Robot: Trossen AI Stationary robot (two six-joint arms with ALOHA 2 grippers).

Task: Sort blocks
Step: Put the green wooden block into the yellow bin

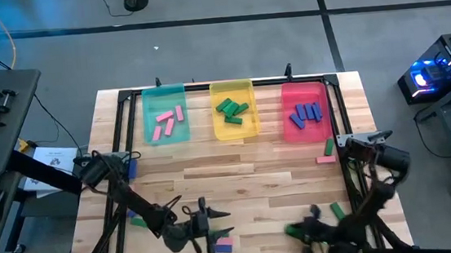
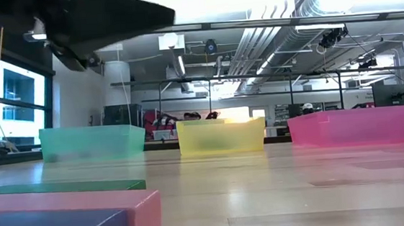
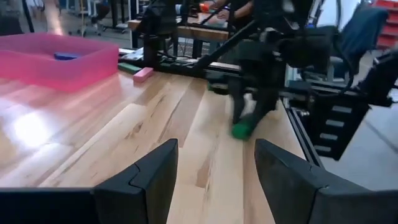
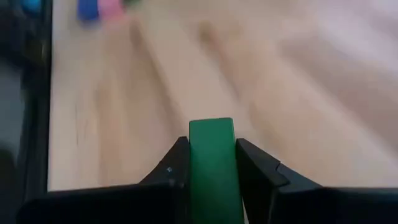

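Observation:
My right gripper's fingers cover the long sides of the green block. My left gripper will next grab the block by its loose end (image 1: 290,230) (image 3: 240,130) sticking out past those fingers.
My right gripper (image 4: 211,171) is shut on a green block (image 4: 212,149) low over the table's near right part (image 1: 300,230). My left gripper (image 3: 216,180) stands open near the front edge (image 1: 205,222) with nothing between its fingers, pointing toward the right arm. A blue and a pink block (image 1: 224,245) lie flat just in front of it, and a green one (image 1: 138,222) lies to its left. More loose blocks lie at the right: a green one (image 1: 337,211), and a pink (image 1: 325,159) and a green one (image 1: 328,146). My right gripper pinches the green block's two long sides (image 4: 194,155) between its two fingers, which lie along the block. The fingers slant down toward the table. The block's free end (image 3: 244,129) sticks out past the fingertips, right at the tabletop; whether it rests there I cannot tell.
Three trays stand along the far edge: a teal one (image 1: 166,136) with pink blocks, a yellow one (image 1: 236,132) with green blocks, a red one (image 1: 306,134) with blue blocks. Bare wood lies between the trays and my arms. A black frame (image 1: 343,116) rims the table.

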